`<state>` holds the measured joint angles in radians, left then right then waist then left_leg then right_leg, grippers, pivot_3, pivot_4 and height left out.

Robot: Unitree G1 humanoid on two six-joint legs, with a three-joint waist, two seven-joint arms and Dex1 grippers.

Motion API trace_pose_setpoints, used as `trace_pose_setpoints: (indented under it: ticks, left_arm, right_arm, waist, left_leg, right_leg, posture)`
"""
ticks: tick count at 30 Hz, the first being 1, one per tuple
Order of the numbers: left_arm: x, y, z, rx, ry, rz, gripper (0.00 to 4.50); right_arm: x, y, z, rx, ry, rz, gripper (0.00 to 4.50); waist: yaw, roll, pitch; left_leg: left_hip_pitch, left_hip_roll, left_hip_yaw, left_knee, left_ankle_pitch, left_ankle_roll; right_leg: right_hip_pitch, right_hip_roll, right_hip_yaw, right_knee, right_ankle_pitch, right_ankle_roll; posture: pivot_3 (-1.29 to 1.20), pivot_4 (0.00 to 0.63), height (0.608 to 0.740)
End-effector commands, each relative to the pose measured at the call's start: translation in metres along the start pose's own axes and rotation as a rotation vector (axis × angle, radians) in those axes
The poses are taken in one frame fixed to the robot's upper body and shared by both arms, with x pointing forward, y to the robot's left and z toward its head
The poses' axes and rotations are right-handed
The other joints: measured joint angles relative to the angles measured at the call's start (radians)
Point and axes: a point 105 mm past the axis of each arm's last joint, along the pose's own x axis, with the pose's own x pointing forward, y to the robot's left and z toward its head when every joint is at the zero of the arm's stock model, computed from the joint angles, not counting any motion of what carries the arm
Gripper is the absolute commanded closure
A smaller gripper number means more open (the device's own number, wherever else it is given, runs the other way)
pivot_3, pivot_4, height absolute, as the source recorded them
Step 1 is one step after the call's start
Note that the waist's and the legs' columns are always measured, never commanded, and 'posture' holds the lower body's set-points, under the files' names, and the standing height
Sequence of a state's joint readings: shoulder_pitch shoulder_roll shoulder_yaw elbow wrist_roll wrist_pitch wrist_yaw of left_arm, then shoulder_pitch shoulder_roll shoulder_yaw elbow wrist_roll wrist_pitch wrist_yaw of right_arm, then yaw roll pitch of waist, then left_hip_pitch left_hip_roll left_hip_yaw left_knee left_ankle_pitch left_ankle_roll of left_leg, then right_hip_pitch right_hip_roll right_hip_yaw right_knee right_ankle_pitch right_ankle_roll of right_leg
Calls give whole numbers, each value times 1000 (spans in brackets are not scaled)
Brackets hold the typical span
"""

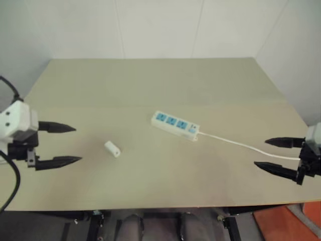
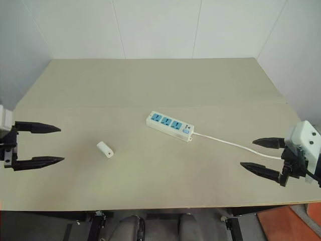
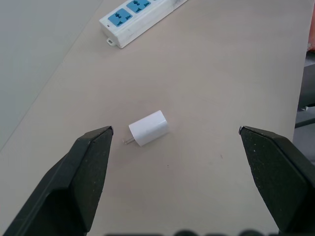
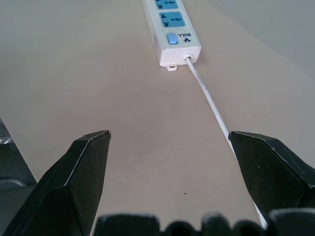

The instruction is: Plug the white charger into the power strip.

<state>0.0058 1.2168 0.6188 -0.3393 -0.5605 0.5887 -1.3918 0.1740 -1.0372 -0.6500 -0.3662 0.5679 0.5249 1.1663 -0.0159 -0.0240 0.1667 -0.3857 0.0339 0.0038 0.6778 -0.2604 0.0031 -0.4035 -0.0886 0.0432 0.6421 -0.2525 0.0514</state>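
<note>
My left gripper should next grab the flat sides of the charger's white body, since thin metal prongs stick out from one end of the charger [image 1: 113,149].
The white charger [image 1: 113,149] lies on its side on the beige table [image 1: 150,85], left of centre; its metal prongs show in the left wrist view [image 3: 148,128]. The power strip [image 1: 175,125], white with three blue socket faces, lies flat near the table's middle, and its thin cable [image 1: 246,145] runs off to the right. My left gripper [image 1: 73,144] hovers open at the left, a short way from the charger, pointing toward it. My right gripper [image 1: 268,153] hovers open at the right edge, just above the cable, with nothing between its fingers.
White walls close in the table at the back and on the right. The table's front edge [image 1: 150,207] runs along the bottom, with dark frame parts below it. An orange floor patch [image 1: 281,223] shows at the lower right.
</note>
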Motion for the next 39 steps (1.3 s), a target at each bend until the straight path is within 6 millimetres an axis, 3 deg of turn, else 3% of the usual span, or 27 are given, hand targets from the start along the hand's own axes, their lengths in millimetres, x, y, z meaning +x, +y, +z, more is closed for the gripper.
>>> trace_pose_setpoints:
  ticks: [1,6,15,23,29,39]
  left_arm:
    - [3,-1,11,35,-28,-12,20]
    - [10,1,18,41,-67,-33,20]
    - [27,0,22,58,-146,-75,20]
    - [36,-2,23,61,-192,-116,20]
    - [34,1,19,66,-197,-113,20]
    - [27,-1,12,71,-191,-110,20]
  right_arm:
    - [7,-6,11,-77,-39,-45,0]
    - [37,-13,9,-87,-122,-38,0]
    - [111,-28,7,-60,-328,-48,0]
    - [173,-10,1,-58,-422,39,0]
    - [199,-8,-11,-45,-417,48,0]
    - [215,-10,-11,-34,-420,71,0]
  waist:
    - [-2,0,0]
    - [-4,-1,0]
    - [-5,0,1]
    - [-6,0,1]
    - [-13,0,1]
    - [-34,0,1]
  left_leg:
    - [0,0,0,0,0,0]
    - [0,0,0,0,0,0]
    - [-2,0,0,0,0,0]
    - [-2,0,0,0,0,0]
    - [-2,0,0,0,0,0]
    - [0,0,-1,0,0,0]
  right_leg:
    - [0,0,0,0,0,0]
    - [0,0,0,0,0,0]
    - [-2,0,0,1,0,0]
    - [-2,0,0,1,0,-1]
    - [-2,0,0,1,0,-1]
    - [-1,0,0,2,0,-1]
  posture:
    - [0,150,740]
    - [0,150,740]
    - [0,150,740]
    - [0,150,740]
    - [0,150,740]
    - [0,150,740]
